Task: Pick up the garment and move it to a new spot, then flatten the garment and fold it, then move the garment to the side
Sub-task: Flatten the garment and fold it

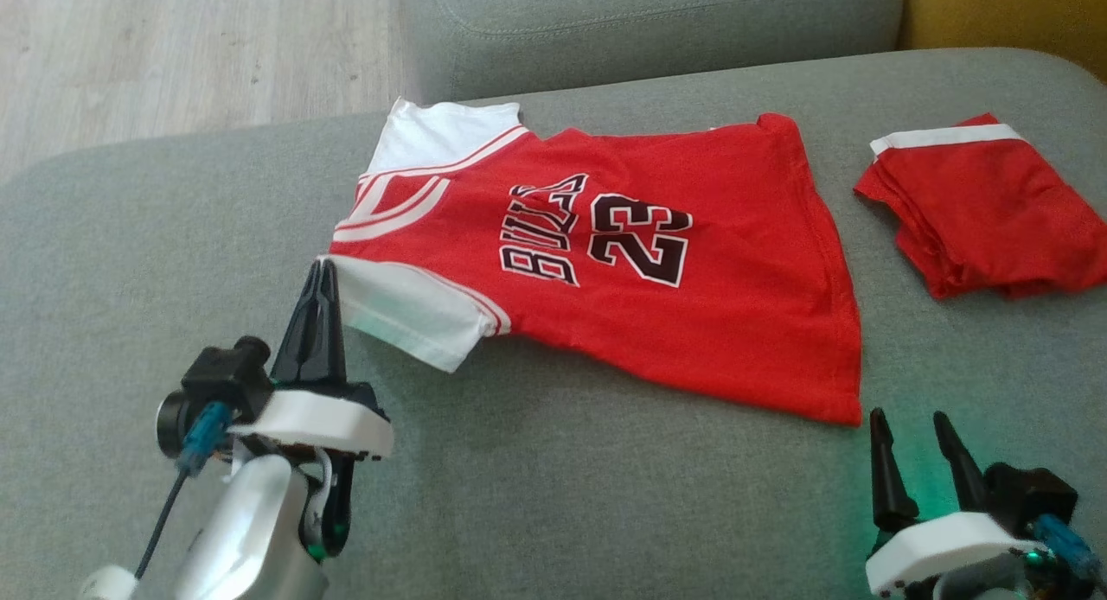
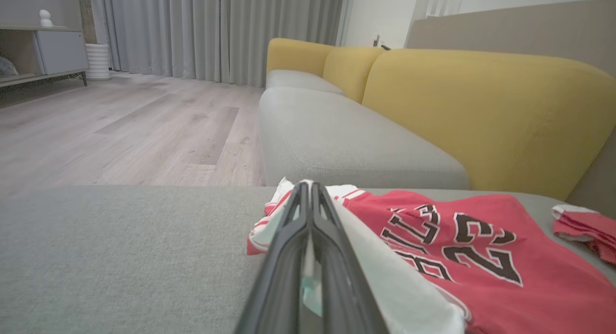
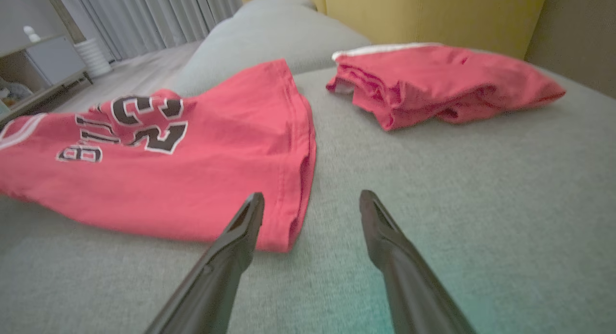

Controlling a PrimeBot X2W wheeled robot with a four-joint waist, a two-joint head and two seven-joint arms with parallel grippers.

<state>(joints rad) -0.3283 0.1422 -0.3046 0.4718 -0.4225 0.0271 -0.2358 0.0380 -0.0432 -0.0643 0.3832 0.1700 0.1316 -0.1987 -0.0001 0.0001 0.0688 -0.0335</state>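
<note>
My right gripper is due to grab the garment by its hem corner (image 1: 849,411) next, where the hem's edge stands open, as the garment's body (image 1: 664,309) is spread out flat.
The garment (image 1: 692,323) is a red "23" jersey with white sleeves, spread fairly flat on the grey sofa seat (image 1: 553,496). My left gripper (image 1: 322,270) is shut on the edge of the near white sleeve (image 1: 406,310). In the left wrist view the closed fingers (image 2: 308,186) pinch white cloth, and the garment (image 2: 375,204) lies just beyond them. My right gripper (image 1: 910,418) stands open just in front of the hem's near corner. In the right wrist view the right gripper (image 3: 312,197) sits at the garment's (image 3: 192,180) hem corner, holding nothing.
A folded red pair of shorts (image 1: 986,211) with a white band lies to the right of the jersey, also seen as the shorts (image 3: 433,79). A second grey cushion (image 1: 649,21) and wooden floor (image 1: 173,47) lie beyond. A yellow backrest (image 2: 481,112) rises to the right.
</note>
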